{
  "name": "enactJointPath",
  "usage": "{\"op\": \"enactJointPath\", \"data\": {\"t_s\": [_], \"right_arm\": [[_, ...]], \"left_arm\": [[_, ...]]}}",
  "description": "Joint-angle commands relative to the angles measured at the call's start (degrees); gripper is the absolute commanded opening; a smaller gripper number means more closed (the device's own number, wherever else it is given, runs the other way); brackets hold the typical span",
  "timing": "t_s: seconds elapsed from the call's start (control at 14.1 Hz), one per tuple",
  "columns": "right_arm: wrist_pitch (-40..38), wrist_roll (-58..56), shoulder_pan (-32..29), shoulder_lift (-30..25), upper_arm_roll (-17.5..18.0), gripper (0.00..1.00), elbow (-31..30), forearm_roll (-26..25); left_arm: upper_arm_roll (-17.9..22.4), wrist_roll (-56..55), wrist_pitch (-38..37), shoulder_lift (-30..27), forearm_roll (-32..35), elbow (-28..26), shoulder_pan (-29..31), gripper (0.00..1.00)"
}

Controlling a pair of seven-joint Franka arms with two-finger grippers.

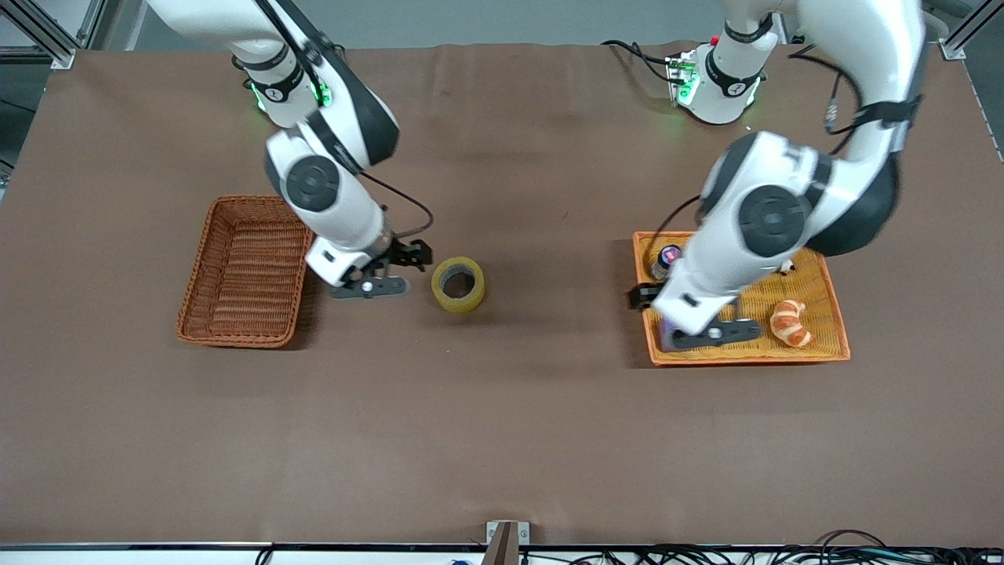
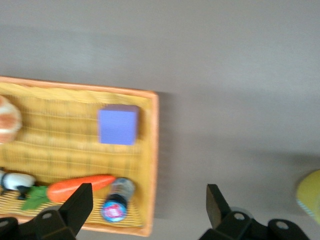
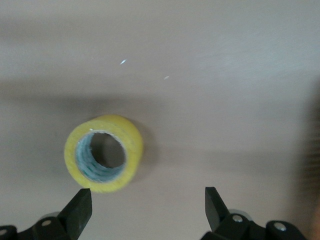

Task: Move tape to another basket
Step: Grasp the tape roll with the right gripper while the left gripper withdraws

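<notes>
My right gripper should next grip the tape's narrow side (image 1: pixel 438 283) with one finger inside the tape's open hole (image 1: pixel 459 286), because the tape is broad across its full ring.
The tape (image 1: pixel 458 284), a yellowish ring, rests on the brown table between the two baskets, in neither. It also shows in the right wrist view (image 3: pixel 104 153). My right gripper (image 1: pixel 392 271) is open and empty, low over the table between the tape and the dark reddish-brown basket (image 1: pixel 196 275); in its wrist view (image 3: pixel 147 197) the tape lies just outside one fingertip (image 3: pixel 82 200). My left gripper (image 1: pixel 674 314) is open and empty over the orange-yellow tray (image 1: pixel 745 357), at its end toward the tape (image 2: pixel 149 192). An edge of the tape shows in the left wrist view (image 2: pixel 311 197).
The tray (image 2: pixel 154 150) holds a croissant (image 1: pixel 788 322), a purple cube (image 2: pixel 118 125), a carrot (image 2: pixel 80 187), a small bottle (image 2: pixel 117 202) and a black-and-white toy (image 2: pixel 15 181). The dark basket has nothing in it.
</notes>
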Motion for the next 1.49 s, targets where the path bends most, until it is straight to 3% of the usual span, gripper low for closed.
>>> {"op": "enactJointPath", "data": {"t_s": [0.0,0.28,0.57,0.64,0.71,0.99,1.06,1.21,1.42], "right_arm": [[4.44,3.55,1.66,5.42,0.29,1.0,0.81,-1.47],[10.95,3.9,2.72,11.67,0.29,1.0,0.81,-2.87],[12.01,3.9,2.81,13.78,0.21,0.99,0.81,-3.58],[12.45,3.9,2.89,13.96,0.21,0.92,0.81,-3.84],[12.45,3.99,2.9,14.14,0.21,0.79,0.81,-3.93],[11.93,7.84,3.42,14.49,0.21,0.06,1.24,-4.81],[11.58,8.99,2.9,14.58,0.21,0.0,1.51,-5.16],[10.62,9.0,2.46,14.23,0.21,0.0,1.6,-5.43],[-1.47,8.91,0.44,9.77,0.29,0.0,5.63,-5.43]], "left_arm": [[-0.1,5.56,1.05,-7.91,-1.92,-5.84,4.72,1.0],[3.14,11.73,0.79,-16.0,-5.8,-9.61,6.06,1.0],[5.08,12.35,-1.04,-22.94,-5.89,-9.71,6.23,1.0],[5.26,12.7,-2.36,-23.92,-5.98,-9.62,6.23,1.0],[5.78,13.05,-3.25,-24.8,-5.98,-9.8,6.23,1.0],[10.43,17.88,-3.52,-24.01,-10.19,-9.62,4.48,1.0],[10.79,18.76,-3.52,-23.84,-10.2,-9.8,3.78,1.0],[11.15,19.11,-3.52,-23.58,-9.59,-9.8,3.34,1.0],[13.6,21.3,-3.87,-24.19,-9.58,-10.59,1.85,1.0]]}}
